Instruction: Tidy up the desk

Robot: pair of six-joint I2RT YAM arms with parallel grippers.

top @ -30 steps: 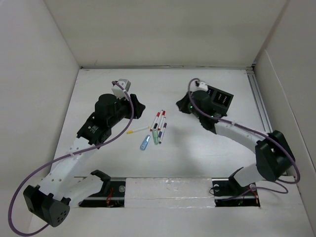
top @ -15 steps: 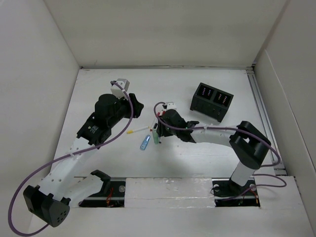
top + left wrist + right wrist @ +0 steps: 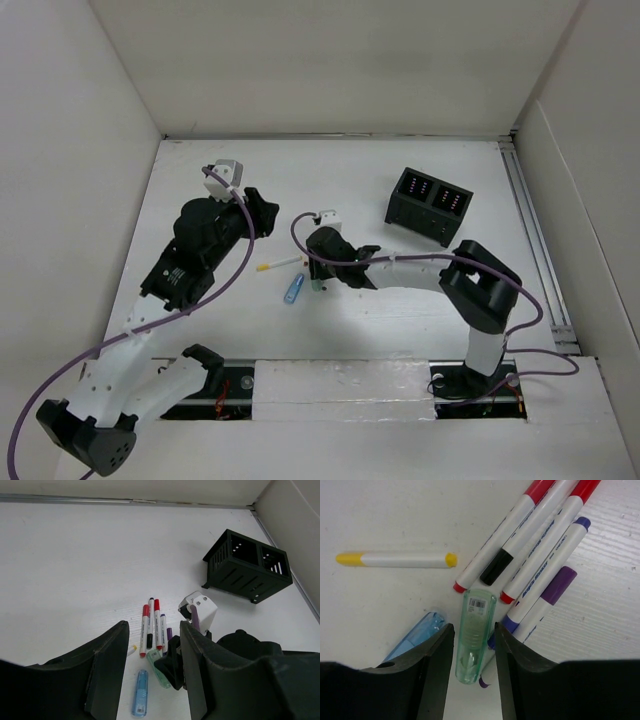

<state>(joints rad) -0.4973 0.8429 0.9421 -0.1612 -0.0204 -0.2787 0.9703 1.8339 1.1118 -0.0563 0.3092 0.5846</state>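
The green tube (image 3: pixel 316 283) (image 3: pixel 475 635) lies in the gap below the fingers, so it is too early to close. My right gripper lowers first, then closes on the tube.
On the white desk (image 3: pixel 400 320) lies a cluster of markers (image 3: pixel 540 565), red, black and purple capped. Beside them lie a green translucent tube (image 3: pixel 475 635), a blue translucent tube (image 3: pixel 412 640) and a white pen with yellow ends (image 3: pixel 395 559). My right gripper (image 3: pixel 474 645) is down at the cluster, open, its fingers either side of the green tube with small gaps. In the top view it (image 3: pixel 315 275) covers most of the markers. My left gripper (image 3: pixel 262 212) is open and empty, held above the desk left of the cluster, which shows between its fingers (image 3: pixel 115 670).
A black two-compartment organizer box (image 3: pixel 430 205) stands at the back right, also in the left wrist view (image 3: pixel 247 565). A metal rail (image 3: pixel 530 230) runs along the desk's right edge. White walls stand on three sides.
My right arm swung left from the organizer box to the marker cluster and came down around the green tube. My left gripper drew back a little to the left.
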